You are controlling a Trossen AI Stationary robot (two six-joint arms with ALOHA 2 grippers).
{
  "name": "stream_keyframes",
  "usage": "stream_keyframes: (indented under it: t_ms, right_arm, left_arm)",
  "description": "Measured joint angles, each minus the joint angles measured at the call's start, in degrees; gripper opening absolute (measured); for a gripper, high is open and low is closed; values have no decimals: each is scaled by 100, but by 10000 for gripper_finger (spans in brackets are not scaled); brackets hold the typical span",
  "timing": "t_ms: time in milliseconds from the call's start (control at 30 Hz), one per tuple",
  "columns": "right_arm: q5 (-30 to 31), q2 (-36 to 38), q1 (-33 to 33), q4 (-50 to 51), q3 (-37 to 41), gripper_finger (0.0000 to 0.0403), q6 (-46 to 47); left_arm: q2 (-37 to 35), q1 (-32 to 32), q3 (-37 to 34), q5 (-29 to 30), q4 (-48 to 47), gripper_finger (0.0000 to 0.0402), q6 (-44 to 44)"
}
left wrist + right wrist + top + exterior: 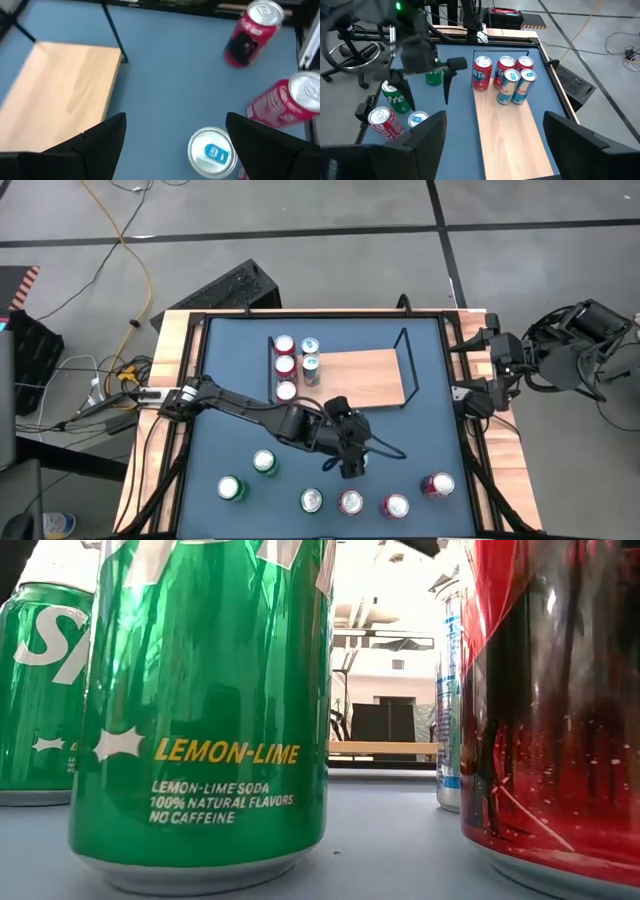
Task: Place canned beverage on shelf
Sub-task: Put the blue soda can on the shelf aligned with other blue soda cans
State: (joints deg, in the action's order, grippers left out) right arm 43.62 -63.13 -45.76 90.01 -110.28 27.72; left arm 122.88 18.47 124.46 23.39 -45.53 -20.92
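Note:
I should next use my left gripper to grab the blue-and-white can just under its top rim (212, 156), so that I can place this drink on the shelf (65, 92).
The shelf (365, 375) is a light-wood board with black wire end frames, lying mid-table; several cans (296, 365) stand on its left end (507, 77). More cans stand in a row along the table's near edge: green (232, 488), silver (311, 500) and red (396, 505). My left gripper (350, 465) hovers open over a blue-and-white can (212, 152), whose top shows between its fingers (102, 142), nearer one of them. Over the table's right edge my right gripper (492, 140) waits open, with nothing between its fingers.
Two red cans (250, 35) (287, 102) stand close in front of the blue-and-white one. The low view is filled by a green lemon-lime can (200, 710) and a red can (560, 700). The shelf's right part (375, 375) is bare wood.

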Motion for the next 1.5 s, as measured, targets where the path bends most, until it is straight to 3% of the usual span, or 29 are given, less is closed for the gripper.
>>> stream_keyframes:
  t_ms: [300, 567, 933, 1500]
  right_arm:
    - [-4, 0, 2, -2, 0, 317, 191]
    - [-4, 0, 2, 0, 0, 317, 229]
    - [-22, -59, 2, 0, 2, 317, 440]
    - [-35, -66, 2, 0, 2, 317, 499]
  left_arm:
    - [12, 348, -458, 149, 376, 329, -908]
    - [8, 653, -456, 1329, 558, 329, -1286]
    - [536, 725, -445, 1757, 692, 329, -1495]
    - [570, 784, -454, 2095, 658, 329, -1571]
